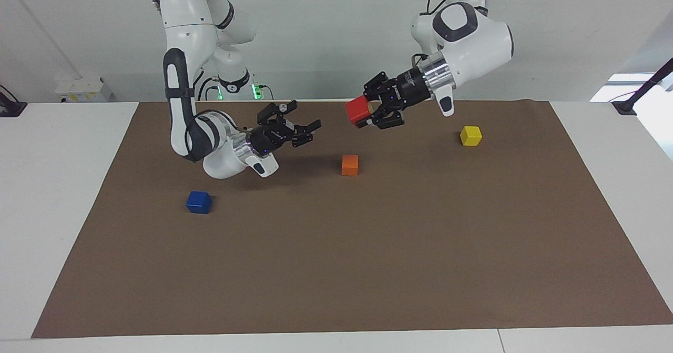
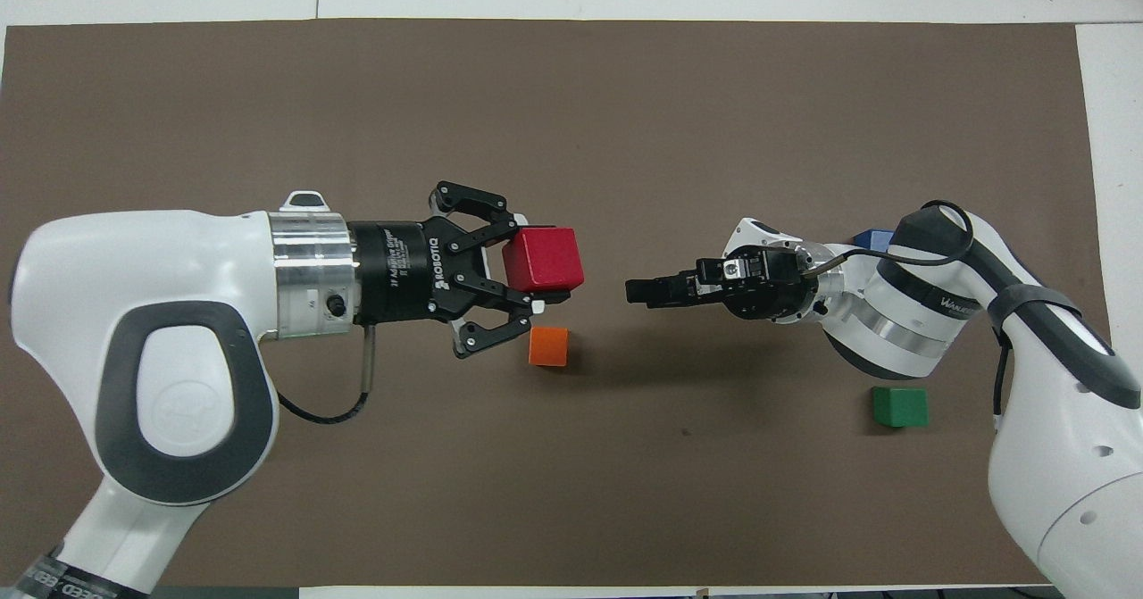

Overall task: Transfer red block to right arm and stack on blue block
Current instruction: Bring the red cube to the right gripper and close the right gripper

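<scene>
I will reach the red block with my right gripper and grab its bare loose end. Then I can stack the red block on the blue block.
My left gripper is shut on the red block and holds it in the air over the mat, above the orange cube; the block also shows in the overhead view. My right gripper is open and empty. It points at the red block from the right arm's end, a short gap away, and shows edge-on in the overhead view. The blue block sits on the mat toward the right arm's end, farther from the robots than the right gripper. The right arm partly hides it in the overhead view.
An orange cube lies mid-mat under the left gripper. A yellow cube sits toward the left arm's end. A green cube lies near the right arm's base. The brown mat covers the table.
</scene>
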Available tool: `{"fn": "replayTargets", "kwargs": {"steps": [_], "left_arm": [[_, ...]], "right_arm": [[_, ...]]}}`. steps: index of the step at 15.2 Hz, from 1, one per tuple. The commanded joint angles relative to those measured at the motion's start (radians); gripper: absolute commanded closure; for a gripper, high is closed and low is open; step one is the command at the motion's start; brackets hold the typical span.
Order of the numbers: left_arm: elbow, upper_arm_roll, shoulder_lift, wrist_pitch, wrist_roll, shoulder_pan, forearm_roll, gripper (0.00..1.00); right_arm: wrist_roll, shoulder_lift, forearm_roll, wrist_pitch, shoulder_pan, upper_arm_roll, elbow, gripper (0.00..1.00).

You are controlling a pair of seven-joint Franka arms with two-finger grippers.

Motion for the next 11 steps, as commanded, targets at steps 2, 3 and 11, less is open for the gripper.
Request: {"fn": "replayTargets", "kwargs": {"steps": [2, 3, 11], "left_arm": [[-0.048, 0.014, -0.037, 0.132, -0.053, -0.124, -0.044, 1.00], [-0.056, 0.015, -0.037, 0.168, -0.054, -0.147, -0.044, 1.00], [-0.097, 0.015, -0.039, 0.334, -0.007, -0.270, -0.041, 1.00]], "right_arm": [[-0.018, -0.013, 0.045, 0.027, 0.022, 0.004, -0.017, 0.00], [-0.021, -0.013, 0.056, 0.035, 0.024, 0.005, -0.017, 0.00], [-0.055, -0.011, 0.091, 0.073, 0.064, 0.005, -0.011, 0.00]]}}
